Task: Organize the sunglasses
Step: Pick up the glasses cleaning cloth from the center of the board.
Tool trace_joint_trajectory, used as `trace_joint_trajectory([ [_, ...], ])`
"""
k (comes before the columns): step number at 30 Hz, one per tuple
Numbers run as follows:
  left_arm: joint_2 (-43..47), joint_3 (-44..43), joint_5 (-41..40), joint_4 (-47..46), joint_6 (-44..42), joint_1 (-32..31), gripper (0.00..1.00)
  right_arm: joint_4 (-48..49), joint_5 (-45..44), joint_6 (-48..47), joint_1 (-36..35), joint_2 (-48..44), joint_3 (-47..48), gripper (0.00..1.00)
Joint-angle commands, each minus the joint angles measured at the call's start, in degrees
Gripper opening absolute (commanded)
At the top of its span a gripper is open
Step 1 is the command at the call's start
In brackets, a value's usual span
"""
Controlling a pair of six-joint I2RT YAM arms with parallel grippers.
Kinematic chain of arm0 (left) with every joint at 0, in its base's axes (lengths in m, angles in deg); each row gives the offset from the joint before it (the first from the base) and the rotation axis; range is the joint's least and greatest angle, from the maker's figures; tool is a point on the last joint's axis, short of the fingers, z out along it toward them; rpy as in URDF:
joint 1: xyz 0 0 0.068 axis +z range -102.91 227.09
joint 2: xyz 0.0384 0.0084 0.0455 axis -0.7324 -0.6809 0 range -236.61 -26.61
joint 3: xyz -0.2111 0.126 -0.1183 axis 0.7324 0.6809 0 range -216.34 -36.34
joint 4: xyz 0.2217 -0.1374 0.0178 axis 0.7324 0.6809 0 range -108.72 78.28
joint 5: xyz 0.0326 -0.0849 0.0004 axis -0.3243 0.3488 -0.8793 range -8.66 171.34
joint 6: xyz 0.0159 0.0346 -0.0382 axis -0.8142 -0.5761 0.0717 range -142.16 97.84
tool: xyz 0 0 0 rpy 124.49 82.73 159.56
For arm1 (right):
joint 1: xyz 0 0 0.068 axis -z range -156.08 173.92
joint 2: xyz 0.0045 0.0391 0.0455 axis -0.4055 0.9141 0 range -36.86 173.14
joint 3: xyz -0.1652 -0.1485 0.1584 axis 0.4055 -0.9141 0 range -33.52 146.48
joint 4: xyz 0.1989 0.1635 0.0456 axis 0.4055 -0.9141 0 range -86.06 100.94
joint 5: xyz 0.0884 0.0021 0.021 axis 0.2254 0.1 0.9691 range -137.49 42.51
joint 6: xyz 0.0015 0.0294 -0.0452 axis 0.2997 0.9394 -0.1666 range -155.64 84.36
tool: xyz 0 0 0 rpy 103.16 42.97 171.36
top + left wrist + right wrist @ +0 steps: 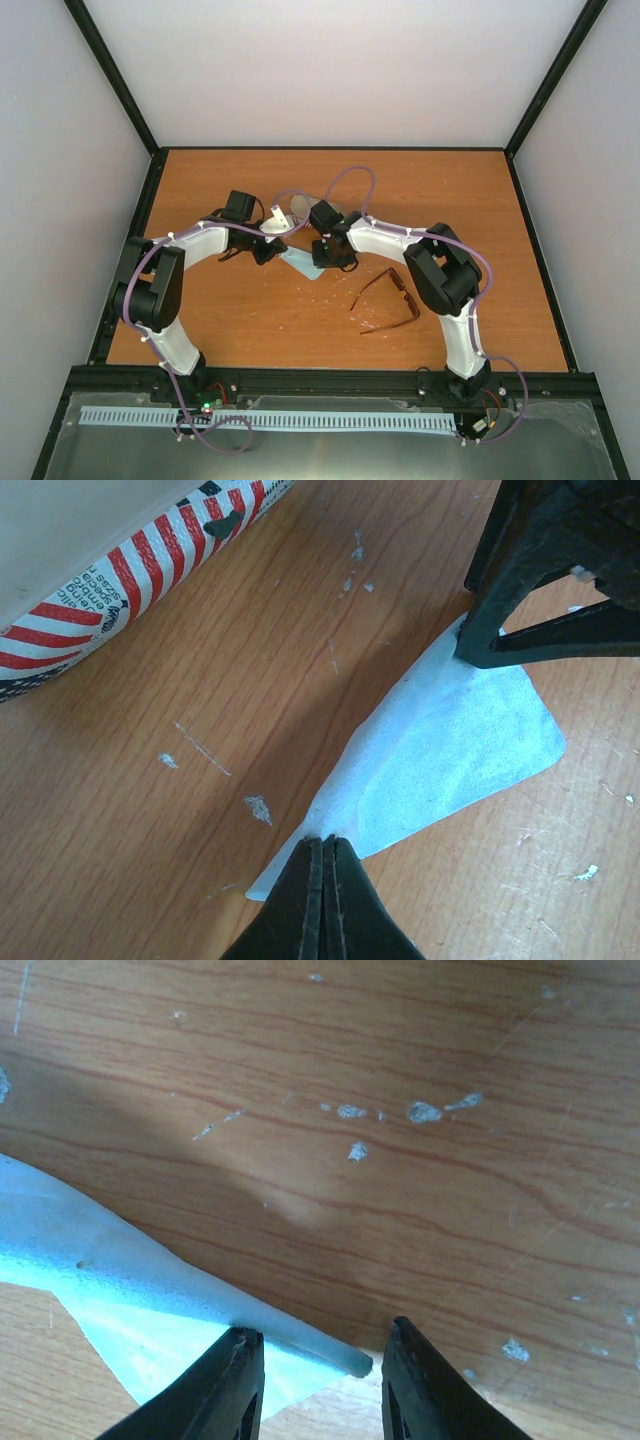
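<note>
My right gripper's fingers reach past the cloth's folded edge (322, 1347), so my right gripper closes on the cloth's edge next.
The sunglasses (405, 297), thin reddish-brown with dark lenses, lie unfolded on the wooden table right of centre, beside the right arm's elbow; neither gripper touches them. A light blue cloth (450, 750) lies folded between the two grippers. My left gripper (322, 842) is shut on the cloth's near corner. My right gripper (322, 1345) stands open over the opposite corner, with the folded edge of the cloth (150, 1280) lying loose between its fingers. In the top view both grippers meet over the cloth (302, 263) at mid-table.
A tan case with red-white stripes (120, 570) lies just beyond the left gripper, seen from above behind the grippers as the case (283, 222). The right gripper's black fingers (520, 590) fill the upper right of the left wrist view. Black frame rails edge the table.
</note>
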State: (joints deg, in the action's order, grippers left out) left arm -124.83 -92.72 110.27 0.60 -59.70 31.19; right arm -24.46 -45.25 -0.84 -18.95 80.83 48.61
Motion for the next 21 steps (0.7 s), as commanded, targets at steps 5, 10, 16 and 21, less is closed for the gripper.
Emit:
trace_joint_trajectory([
  [5,-0.8,-0.3,1.8,-0.8,-1.3,0.5,0.01,-1.7,-0.1,0.2,0.0,2.9,2.4,0.29],
  [10,-0.9,-0.2,1.9,-0.9,-1.2,0.5,0.01,-2.5,0.7,0.1,-0.3,4.0,2.8,0.17],
  [16,-0.8,0.0,2.0,-1.1,-1.1,0.5,0.01,-3.4,0.2,0.5,-0.9,4.1,2.5,0.03],
  [21,-0.6,-0.7,2.0,-0.9,-0.9,0.7,0.01,-3.8,-3.3,0.2,-0.8,1.5,2.7,0.03],
])
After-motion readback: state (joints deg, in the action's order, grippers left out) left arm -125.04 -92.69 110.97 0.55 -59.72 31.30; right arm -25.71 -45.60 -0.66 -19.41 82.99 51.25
